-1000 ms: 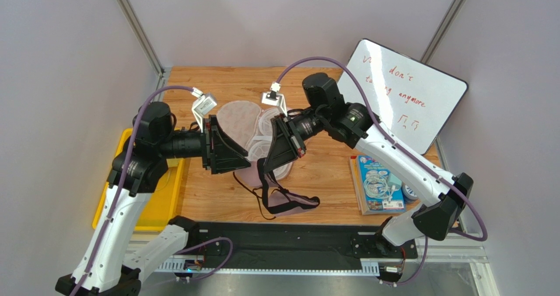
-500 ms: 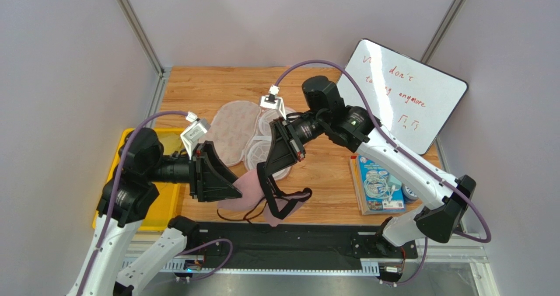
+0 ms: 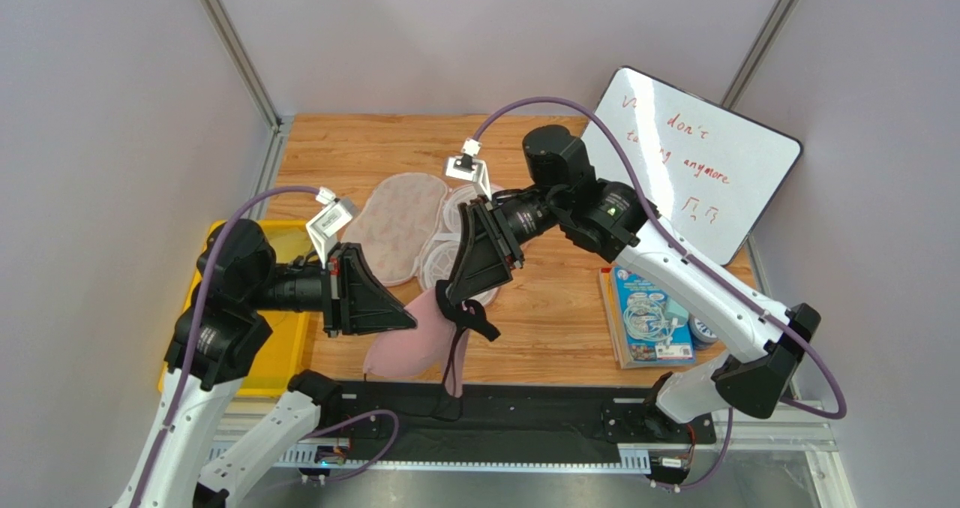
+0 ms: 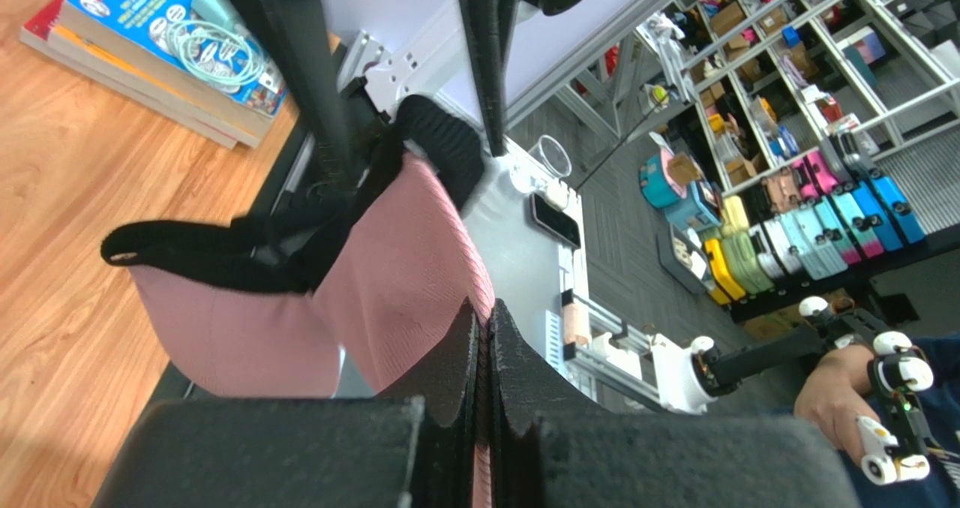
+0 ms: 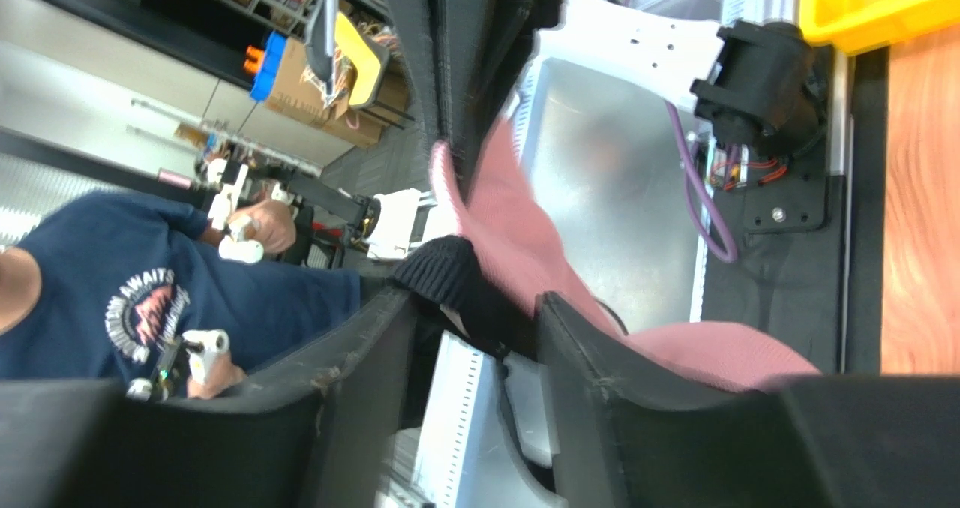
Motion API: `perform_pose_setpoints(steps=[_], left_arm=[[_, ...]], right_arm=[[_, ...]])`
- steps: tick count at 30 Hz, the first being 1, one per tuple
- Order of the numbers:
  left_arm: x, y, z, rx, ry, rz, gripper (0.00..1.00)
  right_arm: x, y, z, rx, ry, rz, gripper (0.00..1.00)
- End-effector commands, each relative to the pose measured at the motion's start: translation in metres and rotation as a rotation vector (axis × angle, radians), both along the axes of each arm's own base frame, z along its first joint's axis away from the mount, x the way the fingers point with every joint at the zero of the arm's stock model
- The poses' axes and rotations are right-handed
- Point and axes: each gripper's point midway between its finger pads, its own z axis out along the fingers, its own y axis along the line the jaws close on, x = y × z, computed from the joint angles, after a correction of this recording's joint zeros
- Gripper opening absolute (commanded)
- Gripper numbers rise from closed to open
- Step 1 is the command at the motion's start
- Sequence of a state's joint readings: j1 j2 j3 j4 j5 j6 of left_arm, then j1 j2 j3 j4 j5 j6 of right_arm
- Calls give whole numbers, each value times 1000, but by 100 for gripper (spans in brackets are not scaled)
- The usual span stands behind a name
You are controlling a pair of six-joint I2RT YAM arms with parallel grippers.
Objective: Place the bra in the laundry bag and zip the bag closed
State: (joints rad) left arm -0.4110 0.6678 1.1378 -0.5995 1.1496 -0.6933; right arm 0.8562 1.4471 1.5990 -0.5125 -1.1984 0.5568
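My right gripper is about to grab the bra's black band [image 3: 454, 305] beside the pink cup. My left gripper already holds a cup and should let go once the band is held, so my right gripper can then carry the bra over the laundry bag [image 3: 397, 224].
The dusty-pink bra [image 3: 408, 345] hangs bunched at the table's front edge, and its black band [image 3: 464, 314] dangles beside it. My left gripper [image 3: 391, 311] is shut on the rim of a pink cup [image 4: 394, 260]; the fabric is pinched between its pads [image 4: 487, 339]. My right gripper [image 3: 456, 296] stands open just right of it. The black band [image 5: 453, 274] lies loose at its fingertips [image 5: 479, 328]. The laundry bag [image 3: 397, 224] lies open behind both grippers, print side up on the left and white mesh domes [image 3: 453, 244] on the right.
A yellow bin [image 3: 280, 345] sits at the left edge under the left arm. A whiteboard [image 3: 699, 165] leans at the back right, and a blue packaged book [image 3: 651, 319] lies in front of it. A black mat [image 3: 518, 412] runs along the near edge.
My left gripper closed on the pink cup. My right gripper let go of the black band and opened. The bra hung spread out between the grippers and now hangs bunched from the left gripper.
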Motion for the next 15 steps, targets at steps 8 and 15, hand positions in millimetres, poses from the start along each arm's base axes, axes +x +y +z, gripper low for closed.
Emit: perform_pose_setpoints(steps=[8, 15], left_arm=[[-21, 7, 40, -95, -109, -20, 0], [-23, 6, 50, -126, -112, -41, 0]], right_arm=[[18, -37, -6, -1, -148, -208, 89], [-3, -26, 17, 111, -243, -121, 99]])
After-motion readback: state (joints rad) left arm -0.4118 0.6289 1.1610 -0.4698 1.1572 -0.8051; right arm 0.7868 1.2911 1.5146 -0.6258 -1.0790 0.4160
